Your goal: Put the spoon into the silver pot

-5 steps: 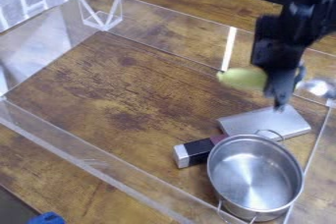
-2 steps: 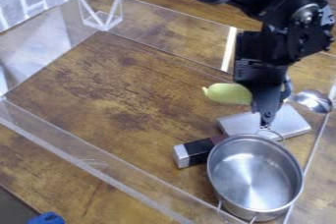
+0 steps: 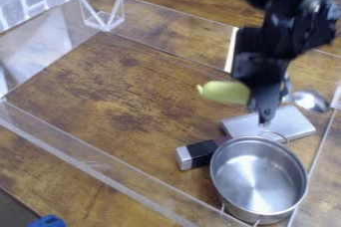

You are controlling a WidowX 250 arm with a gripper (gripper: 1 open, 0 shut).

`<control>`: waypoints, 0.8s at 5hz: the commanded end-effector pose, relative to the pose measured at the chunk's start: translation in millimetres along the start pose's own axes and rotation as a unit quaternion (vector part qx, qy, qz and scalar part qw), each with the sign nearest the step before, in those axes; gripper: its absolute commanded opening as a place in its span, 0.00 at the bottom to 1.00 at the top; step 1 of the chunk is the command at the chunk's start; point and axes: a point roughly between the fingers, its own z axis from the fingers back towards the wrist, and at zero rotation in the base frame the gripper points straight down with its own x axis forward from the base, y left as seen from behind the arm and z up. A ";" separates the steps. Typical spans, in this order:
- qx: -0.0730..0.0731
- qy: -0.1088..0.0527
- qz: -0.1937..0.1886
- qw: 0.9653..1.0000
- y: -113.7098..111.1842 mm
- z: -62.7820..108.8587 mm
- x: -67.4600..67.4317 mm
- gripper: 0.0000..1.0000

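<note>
The spoon hangs over the grey slab, short of the silver pot's rim (image 3: pixel 258 143), so I need to move it toward the pot before my gripper lets go.
The spoon hangs above the wooden table, its yellow-green handle (image 3: pixel 224 92) sticking out to the left and its small metal bowl (image 3: pixel 309 100) to the right. My gripper (image 3: pixel 268 112) points steeply down and is shut on the spoon's middle, above a flat grey slab. The silver pot (image 3: pixel 257 179) stands empty at the front right, below and in front of the gripper, apart from the spoon.
The grey slab (image 3: pixel 282 125) lies just behind the pot. A small black-and-white block (image 3: pixel 197 153) sits to the pot's left. Clear plastic walls (image 3: pixel 80 146) fence the table, with a clear triangular stand (image 3: pixel 100 12) at the back left. A blue object (image 3: pixel 47 221) shows at the bottom edge.
The gripper has carried the spoon leftward and nearer the front of the table, lifting slightly. Pot, slab and block have not moved.
</note>
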 end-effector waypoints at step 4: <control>-0.008 0.037 0.093 0.995 37.4 48.6 21.5 0.00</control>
